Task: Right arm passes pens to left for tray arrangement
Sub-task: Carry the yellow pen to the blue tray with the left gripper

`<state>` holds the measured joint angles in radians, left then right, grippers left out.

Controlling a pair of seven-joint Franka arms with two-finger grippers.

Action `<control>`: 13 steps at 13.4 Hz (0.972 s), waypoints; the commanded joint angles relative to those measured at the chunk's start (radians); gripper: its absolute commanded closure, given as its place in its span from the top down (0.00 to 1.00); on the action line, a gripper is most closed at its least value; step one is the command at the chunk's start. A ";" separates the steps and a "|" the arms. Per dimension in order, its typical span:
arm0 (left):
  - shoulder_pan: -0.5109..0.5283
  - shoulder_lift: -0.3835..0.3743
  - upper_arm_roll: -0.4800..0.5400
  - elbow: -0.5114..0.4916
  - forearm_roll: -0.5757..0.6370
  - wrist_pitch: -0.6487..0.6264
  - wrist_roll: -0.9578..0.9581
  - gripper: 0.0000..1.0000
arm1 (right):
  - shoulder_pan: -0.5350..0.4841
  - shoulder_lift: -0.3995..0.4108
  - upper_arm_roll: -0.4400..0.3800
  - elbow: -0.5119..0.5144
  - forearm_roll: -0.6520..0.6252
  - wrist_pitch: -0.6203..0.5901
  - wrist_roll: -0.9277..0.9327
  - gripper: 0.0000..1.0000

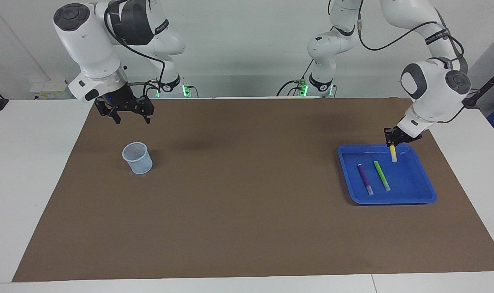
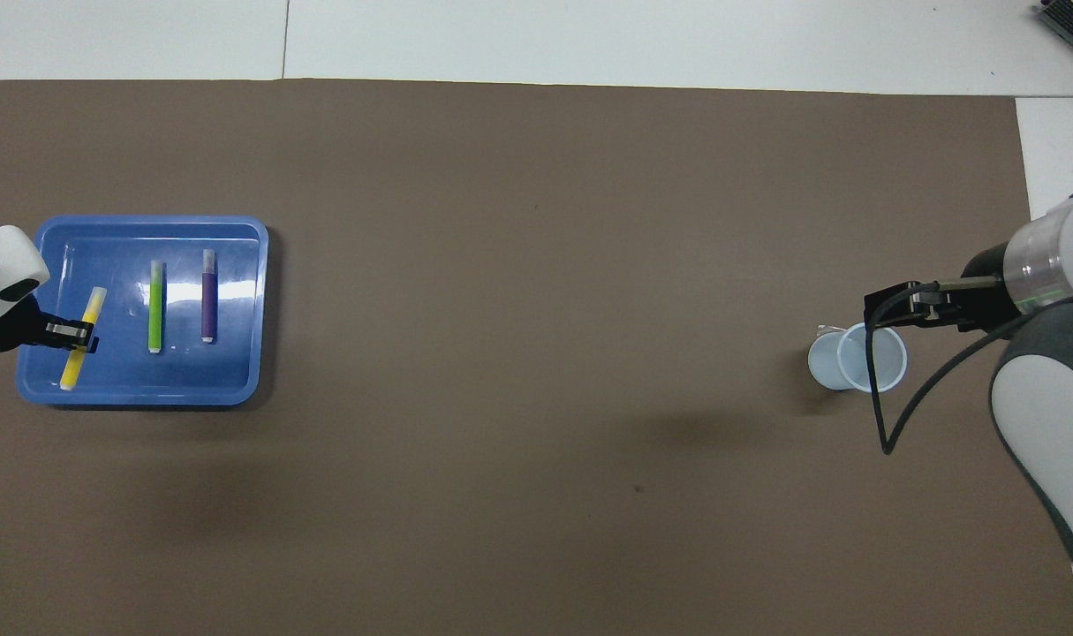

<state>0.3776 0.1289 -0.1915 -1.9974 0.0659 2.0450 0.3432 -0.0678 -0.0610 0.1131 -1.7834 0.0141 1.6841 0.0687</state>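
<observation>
The yellow pen (image 2: 79, 346) hangs tilted above the blue tray's bottom in the overhead view, so my left gripper must hold it until it has been lowered about 9 cm and moved about 7 cm outward and toward the green pen. Only then should it let go.
The blue tray (image 1: 423, 191) (image 2: 236, 380) lies at the left arm's end of the table. A purple pen (image 1: 364, 179) (image 2: 208, 294) and a green pen (image 1: 381, 175) (image 2: 155, 306) lie side by side in it. My left gripper (image 1: 392, 141) (image 2: 79, 335) hangs over the tray's outer end, shut on the yellow pen (image 1: 393, 154) (image 2: 79, 346), which is held nearly level above the tray floor beside the green pen. My right gripper (image 1: 131, 118) (image 2: 889, 305) is open high in the air, beside the cup toward the right arm's end of the table, holding nothing.
A small pale-blue translucent cup (image 1: 137, 158) (image 2: 858, 358) stands upright on the brown mat (image 1: 238, 203) at the right arm's end. White table (image 1: 35, 171) borders the mat.
</observation>
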 commanded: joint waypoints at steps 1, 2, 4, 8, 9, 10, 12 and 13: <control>0.030 0.098 -0.011 0.084 0.015 0.044 0.008 0.00 | 0.007 -0.031 -0.009 -0.030 -0.006 -0.006 -0.017 1.00; 0.058 0.119 -0.011 0.084 0.008 0.090 -0.013 0.00 | -0.004 -0.031 -0.009 -0.030 -0.006 -0.006 -0.021 1.00; 0.079 0.152 -0.012 0.072 0.008 0.182 -0.100 0.00 | -0.015 -0.028 -0.010 -0.027 -0.006 -0.009 -0.023 1.00; 0.060 0.163 -0.012 0.014 0.008 0.300 -0.246 0.00 | -0.013 -0.010 -0.042 0.065 -0.019 -0.098 -0.020 1.00; 0.046 0.164 -0.012 0.008 0.009 0.316 -0.254 0.00 | -0.015 -0.010 -0.049 0.084 -0.014 -0.119 -0.021 1.00; 0.041 0.167 -0.011 0.008 0.009 0.323 -0.254 0.00 | -0.015 -0.011 -0.055 0.093 -0.006 -0.133 -0.021 1.00; 0.041 0.196 -0.011 0.006 0.011 0.375 -0.253 0.00 | -0.015 -0.017 -0.066 0.095 0.001 -0.141 -0.021 1.00; 0.041 0.207 -0.011 0.006 0.012 0.385 -0.251 0.00 | -0.015 -0.017 -0.066 0.093 0.000 -0.141 -0.021 1.00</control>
<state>0.4246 0.3117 -0.2107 -1.9841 0.0654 2.3810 0.1070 -0.0737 -0.0726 0.0454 -1.6938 0.0126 1.5591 0.0687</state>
